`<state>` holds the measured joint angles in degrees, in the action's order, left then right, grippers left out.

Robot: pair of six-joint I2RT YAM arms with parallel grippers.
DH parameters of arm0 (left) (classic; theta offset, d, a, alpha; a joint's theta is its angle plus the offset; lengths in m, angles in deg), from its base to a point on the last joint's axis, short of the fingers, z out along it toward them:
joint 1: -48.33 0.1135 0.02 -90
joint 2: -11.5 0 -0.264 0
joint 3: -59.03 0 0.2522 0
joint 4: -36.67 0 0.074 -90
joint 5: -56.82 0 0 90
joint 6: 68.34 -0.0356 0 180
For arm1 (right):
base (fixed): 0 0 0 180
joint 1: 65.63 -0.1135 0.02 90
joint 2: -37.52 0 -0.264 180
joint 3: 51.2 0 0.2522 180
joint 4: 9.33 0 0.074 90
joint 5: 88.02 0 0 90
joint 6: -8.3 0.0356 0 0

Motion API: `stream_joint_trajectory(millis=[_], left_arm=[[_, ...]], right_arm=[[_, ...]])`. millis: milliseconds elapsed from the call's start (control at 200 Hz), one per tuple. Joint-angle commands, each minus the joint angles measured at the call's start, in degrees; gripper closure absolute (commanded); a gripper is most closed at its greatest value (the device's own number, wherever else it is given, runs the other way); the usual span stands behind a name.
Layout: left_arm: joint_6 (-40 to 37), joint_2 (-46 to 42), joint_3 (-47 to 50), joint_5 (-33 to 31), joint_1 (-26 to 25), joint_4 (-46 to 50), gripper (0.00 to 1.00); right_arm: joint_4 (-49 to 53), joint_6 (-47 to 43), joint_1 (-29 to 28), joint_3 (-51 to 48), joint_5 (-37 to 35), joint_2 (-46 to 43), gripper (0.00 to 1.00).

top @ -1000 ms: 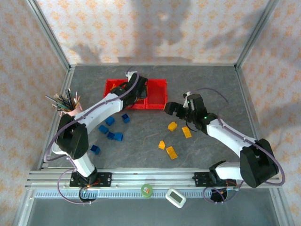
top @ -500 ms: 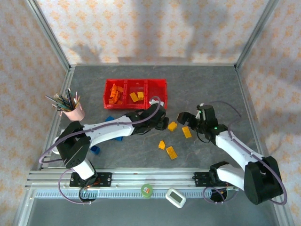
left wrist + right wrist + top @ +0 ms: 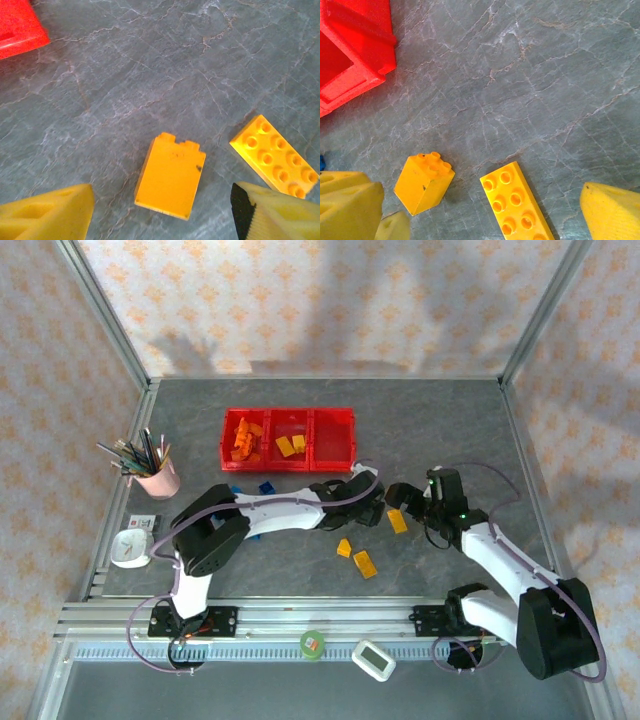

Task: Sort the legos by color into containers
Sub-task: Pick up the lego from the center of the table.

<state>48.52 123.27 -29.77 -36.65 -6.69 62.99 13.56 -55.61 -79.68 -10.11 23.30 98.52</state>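
The yellow block [image 3: 170, 175] is between my fingers, but its whole side is below them. My left gripper needs to come down first, then close on the block.
The containers [image 3: 288, 412] are a red tray of three joined bins at the back; orange legos [image 3: 242, 440] lie in its left bin and yellow ones [image 3: 291, 445] in its middle bin. My left gripper [image 3: 368, 505] [image 3: 162, 212] is open, its foam fingers either side of a yellow block [image 3: 170, 175] [image 3: 424, 182] without touching it. My right gripper [image 3: 400, 498] [image 3: 480, 212] is open just above a flat yellow studded brick [image 3: 517, 205] [image 3: 275, 155] [image 3: 397, 521]. Two more yellow legos [image 3: 356, 557] lie nearer the front. Blue legos [image 3: 266, 487] peek out beside the left arm.
A pink pencil cup [image 3: 157, 478] stands at the left, with a white timer [image 3: 130, 548] in front of it. The tray's corner [image 3: 20, 27] [image 3: 350, 55] shows in both wrist views. The two grippers hang close together at mid-table.
My left arm swung from over the red tray down to the yellow block and its jaws opened wider. My right gripper moved a little nearer and lower, still open.
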Motion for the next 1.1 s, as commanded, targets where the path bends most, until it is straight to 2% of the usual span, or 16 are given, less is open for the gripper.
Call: stream_joint_trajectory(millis=[0, 200, 495, 581, 901, 1096], left_arm=[[-1.5, 2.8, -2.9, -1.9, -0.1, 1.2, 0.25], [-2.0, 6.7, -5.5, -2.6, -0.1, 1.5, 0.34], [-2.1, 6.9, -5.5, -0.8, -0.1, 1.5, 0.61], [-2.1, 5.7, -4.4, -0.5, 0.0, 0.6, 0.67], [0.2, -2.1, 1.4, -2.1, -0.1, 1.0, 0.73], [3.5, -13.2, 7.5, -7.0, 0.6, 3.1, 0.73]], right_arm=[[1.0, -0.6, 0.5, -0.1, -2.1, -0.4, 0.0], [1.2, -1.1, 0.6, 0.1, -2.2, 0.3, 0.0], [0.9, -2.6, 0.6, 0.3, -0.8, 0.8, 0.0], [0.6, -2.9, 0.6, 0.4, 0.3, 1.0, 0.0], [0.5, -4.9, 0.4, 2.9, 6.1, 0.5, 0.0], [0.9, -5.8, -3.4, 6.3, 7.6, 0.8, 0.0]])
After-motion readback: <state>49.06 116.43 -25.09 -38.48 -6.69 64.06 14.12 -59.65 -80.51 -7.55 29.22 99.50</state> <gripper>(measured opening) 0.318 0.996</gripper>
